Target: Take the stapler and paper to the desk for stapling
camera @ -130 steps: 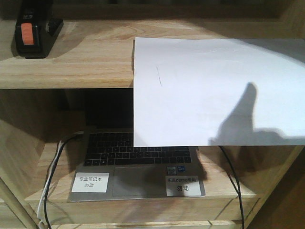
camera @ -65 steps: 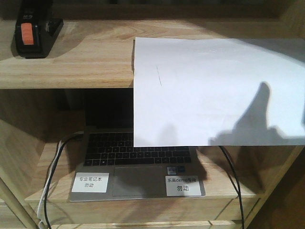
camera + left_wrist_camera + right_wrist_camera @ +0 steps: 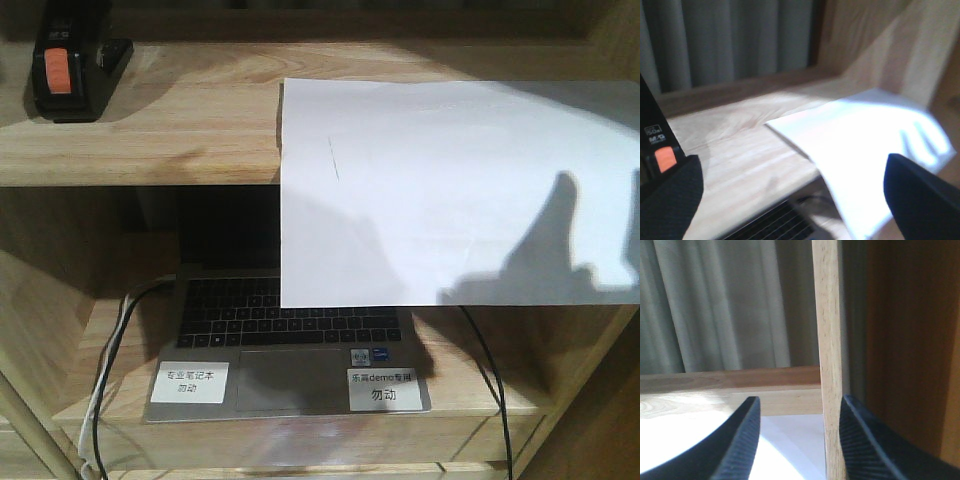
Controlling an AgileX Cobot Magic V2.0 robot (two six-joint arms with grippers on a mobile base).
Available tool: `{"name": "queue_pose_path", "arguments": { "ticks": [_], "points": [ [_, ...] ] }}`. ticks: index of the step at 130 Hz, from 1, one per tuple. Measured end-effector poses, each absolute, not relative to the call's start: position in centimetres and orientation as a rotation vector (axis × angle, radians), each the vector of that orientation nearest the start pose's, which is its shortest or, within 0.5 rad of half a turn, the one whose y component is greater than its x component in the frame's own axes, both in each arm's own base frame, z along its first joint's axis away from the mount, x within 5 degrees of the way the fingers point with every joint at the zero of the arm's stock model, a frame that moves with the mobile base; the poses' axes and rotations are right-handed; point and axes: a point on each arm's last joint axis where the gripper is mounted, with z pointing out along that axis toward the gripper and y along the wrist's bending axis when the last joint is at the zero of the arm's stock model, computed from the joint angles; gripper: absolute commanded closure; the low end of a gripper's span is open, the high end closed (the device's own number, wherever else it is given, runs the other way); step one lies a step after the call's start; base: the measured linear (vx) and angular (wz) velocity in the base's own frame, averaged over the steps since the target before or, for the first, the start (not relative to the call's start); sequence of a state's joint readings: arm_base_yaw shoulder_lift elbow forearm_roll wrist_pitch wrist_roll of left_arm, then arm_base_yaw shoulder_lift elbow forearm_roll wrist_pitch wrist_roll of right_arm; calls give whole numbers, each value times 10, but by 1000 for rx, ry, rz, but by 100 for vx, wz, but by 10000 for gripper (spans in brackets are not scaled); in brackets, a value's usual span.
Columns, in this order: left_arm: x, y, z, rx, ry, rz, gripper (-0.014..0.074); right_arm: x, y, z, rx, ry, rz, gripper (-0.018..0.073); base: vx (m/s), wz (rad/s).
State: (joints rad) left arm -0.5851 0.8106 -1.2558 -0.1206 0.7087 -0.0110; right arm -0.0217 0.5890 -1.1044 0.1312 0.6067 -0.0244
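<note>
To take it off the shelf, my left gripper next grabs the black stapler by its body with the orange patch.
The black stapler with an orange patch stands at the far left of the upper shelf board. The white paper lies on the same board at the right, its front half hanging over the edge. In the left wrist view my left gripper is open wide, with the stapler just behind its left finger and the paper towards its right finger. My right gripper is open above the paper's far right corner, beside a wooden upright. The desk is out of view.
An open laptop with two white labels sits on the lower shelf under the paper. Cables run down at its left and right. Grey curtains hang behind the shelf.
The gripper's shadow on the paper has slid to the right and a little up. The stapler and the paper have not moved.
</note>
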Motion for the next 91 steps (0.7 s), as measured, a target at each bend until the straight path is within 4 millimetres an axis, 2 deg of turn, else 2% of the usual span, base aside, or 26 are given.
{"name": "queue_pose_path", "arguments": {
  "ticks": [46, 64, 91],
  "points": [
    [190, -108, 508, 258, 1895, -374, -85, 72, 5, 472, 24, 1572, 107, 234, 0, 0],
    [221, -117, 506, 158, 1998, -262, -85, 72, 5, 472, 24, 1572, 107, 234, 0, 0],
    [255, -123, 501, 70, 2079, -166, -84, 72, 5, 472, 24, 1572, 107, 234, 0, 0]
  ]
}}
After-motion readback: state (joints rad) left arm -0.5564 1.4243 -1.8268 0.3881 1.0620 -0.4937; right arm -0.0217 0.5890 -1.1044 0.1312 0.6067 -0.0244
